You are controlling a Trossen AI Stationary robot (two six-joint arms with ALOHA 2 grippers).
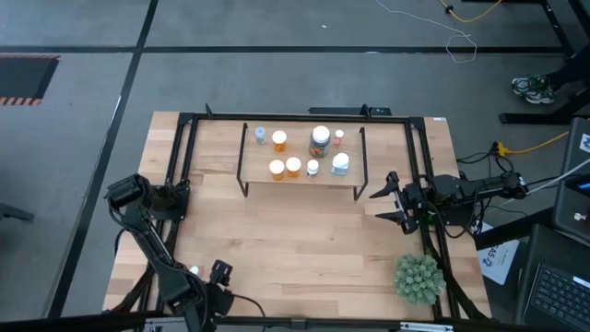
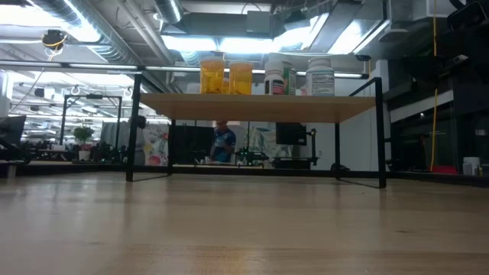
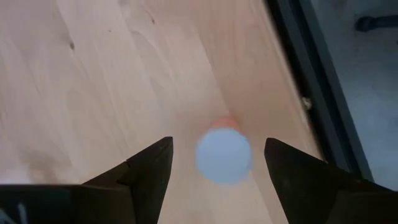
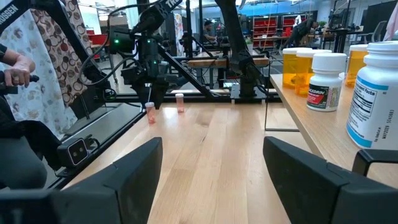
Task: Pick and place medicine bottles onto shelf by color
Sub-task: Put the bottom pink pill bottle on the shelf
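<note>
My left gripper needs to close now and would hold the small pink bottle: the white cap [image 3: 224, 155] is level between my fingers in the left wrist view.
Near the table's front left corner a small pink bottle with a white cap [image 3: 224, 155] stands upright on the wood. My left gripper [image 3: 218, 141] hangs over it, pointing steeply down, open, one finger on either side of the cap and apart from it. The cap [image 1: 194, 271] is hidden by the left gripper from above. A second small pink bottle [image 4: 180, 102] stands close by. The shelf [image 1: 300, 180] at the table's far middle bears several bottles, orange ones [image 1: 285, 168], white ones [image 1: 340, 164] and a large jar [image 1: 320, 138]. My right gripper [image 1: 387, 203] waits open at the right, level.
A spiky green ball-shaped plant [image 1: 417, 278] sits at the table's front right corner. A black frame rail [image 3: 311, 81] runs along the table edge close to the bottle. Bare wood lies between the shelf and the near edge. A person's hand [image 4: 15, 65] shows beyond the table.
</note>
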